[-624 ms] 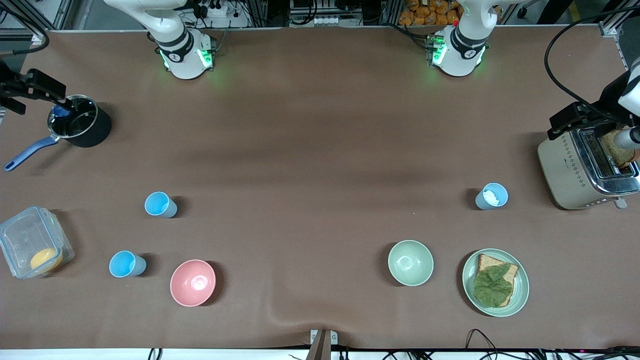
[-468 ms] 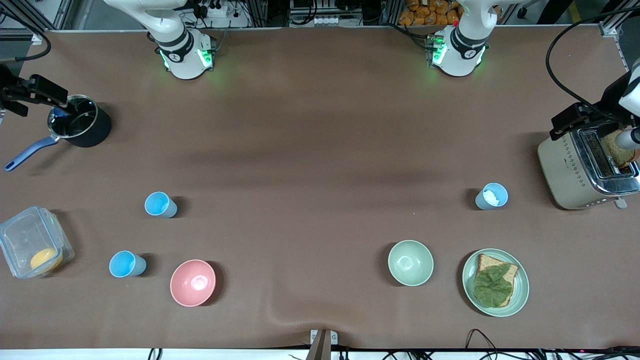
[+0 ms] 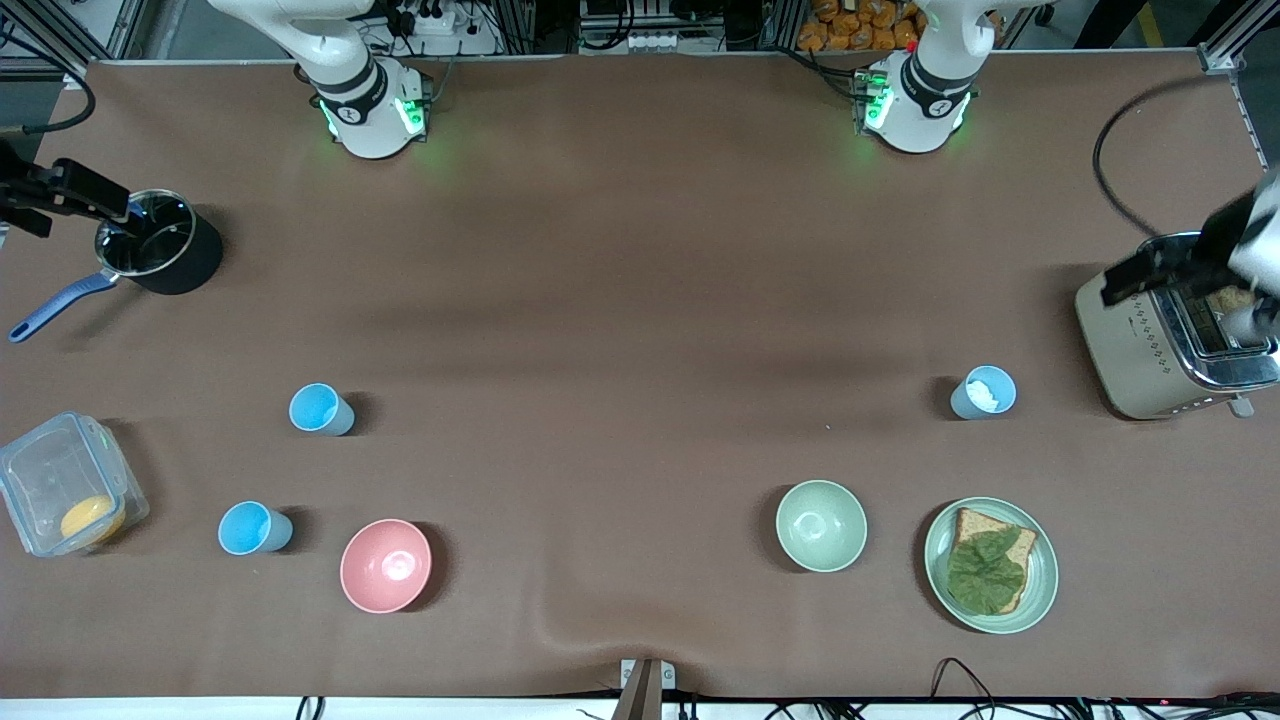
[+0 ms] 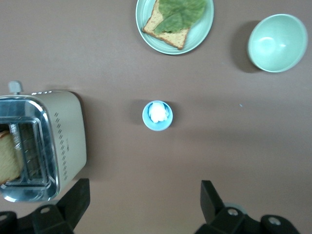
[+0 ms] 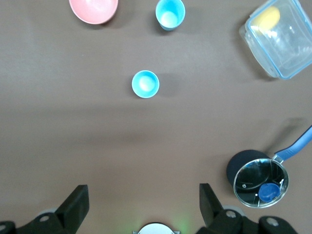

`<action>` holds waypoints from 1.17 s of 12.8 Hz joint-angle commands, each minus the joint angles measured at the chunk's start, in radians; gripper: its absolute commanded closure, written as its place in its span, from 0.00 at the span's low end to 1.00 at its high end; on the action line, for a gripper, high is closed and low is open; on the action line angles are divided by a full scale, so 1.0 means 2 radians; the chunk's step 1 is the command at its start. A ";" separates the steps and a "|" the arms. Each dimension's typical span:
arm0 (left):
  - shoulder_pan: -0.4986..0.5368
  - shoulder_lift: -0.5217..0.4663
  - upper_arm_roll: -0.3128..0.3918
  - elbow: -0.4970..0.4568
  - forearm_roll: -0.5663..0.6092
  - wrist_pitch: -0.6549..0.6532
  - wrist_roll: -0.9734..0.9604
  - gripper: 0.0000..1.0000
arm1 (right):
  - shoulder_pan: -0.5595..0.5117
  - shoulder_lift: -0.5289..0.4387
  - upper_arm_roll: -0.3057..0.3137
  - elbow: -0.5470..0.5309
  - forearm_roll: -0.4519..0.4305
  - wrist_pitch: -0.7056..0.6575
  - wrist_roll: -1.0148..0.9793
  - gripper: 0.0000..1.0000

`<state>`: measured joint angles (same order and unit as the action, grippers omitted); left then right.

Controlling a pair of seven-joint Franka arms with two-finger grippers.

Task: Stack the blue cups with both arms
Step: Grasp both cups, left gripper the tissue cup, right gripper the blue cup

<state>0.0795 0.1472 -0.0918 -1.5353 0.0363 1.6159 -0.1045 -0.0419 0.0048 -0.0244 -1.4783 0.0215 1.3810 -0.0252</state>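
Observation:
The blue cup beside the toaster should come over for stacking with the other blue cups, so my left gripper should grab it by its rim (image 3: 1005, 373) (image 4: 146, 110).
Two light-blue cups (image 3: 321, 409) (image 3: 254, 528) stand upright toward the right arm's end, near the pink bowl (image 3: 386, 565). They also show in the right wrist view (image 5: 145, 84) (image 5: 170, 13). A greyer blue cup (image 3: 983, 392) with something white inside stands beside the toaster; it also shows in the left wrist view (image 4: 157, 115). My left gripper (image 3: 1165, 268) hangs high over the toaster, open and empty (image 4: 144, 204). My right gripper (image 3: 65, 190) hangs high beside the black pot, open and empty (image 5: 142, 202).
A toaster (image 3: 1150, 345) holds bread at the left arm's end. A plate (image 3: 1045, 580) with toast and lettuce and a pale green bowl (image 3: 821, 526) lie nearer the front camera. A black pot (image 3: 185, 265) and a clear container (image 3: 40, 480) stand at the right arm's end.
My left gripper has shifted a little over the toaster and looks blurred by motion. My right gripper has shifted slightly beside the pot. The cups have not moved.

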 commanded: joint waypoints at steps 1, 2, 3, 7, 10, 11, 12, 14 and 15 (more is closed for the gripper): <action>0.013 0.019 -0.002 -0.077 0.008 0.091 0.006 0.00 | -0.033 0.031 0.004 0.004 0.024 -0.006 0.002 0.00; 0.013 0.018 -0.001 -0.115 0.008 0.133 0.005 0.00 | -0.039 0.041 0.003 0.004 0.032 -0.012 0.003 0.00; 0.014 0.019 -0.001 -0.150 0.008 0.171 0.005 0.00 | -0.040 0.048 0.003 0.004 0.032 -0.025 0.006 0.00; 0.032 0.032 -0.002 -0.261 0.008 0.316 0.008 0.00 | -0.031 0.109 0.003 -0.010 -0.006 0.030 0.023 0.00; 0.050 0.059 -0.002 -0.286 0.009 0.360 0.022 0.00 | -0.027 0.127 0.003 -0.075 -0.012 0.137 0.040 0.00; 0.050 0.071 -0.002 -0.286 0.009 0.371 0.034 0.00 | -0.027 0.127 0.003 -0.111 -0.020 0.171 0.040 0.00; 0.050 0.082 -0.002 -0.286 0.009 0.378 0.035 0.00 | -0.029 0.125 0.004 -0.146 -0.021 0.204 0.040 0.00; 0.050 0.098 -0.002 -0.285 0.009 0.389 0.035 0.00 | -0.014 0.129 0.005 -0.195 -0.021 0.289 0.040 0.00; 0.049 0.099 -0.002 -0.285 0.009 0.391 0.035 0.06 | -0.001 0.142 0.005 -0.206 -0.022 0.328 0.040 0.00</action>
<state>0.1735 0.3367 -0.0888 -2.1062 0.0366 2.3747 -0.0409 -0.0900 0.2954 -0.0180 -1.8159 0.0008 1.9250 0.0314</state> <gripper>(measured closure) 0.000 0.000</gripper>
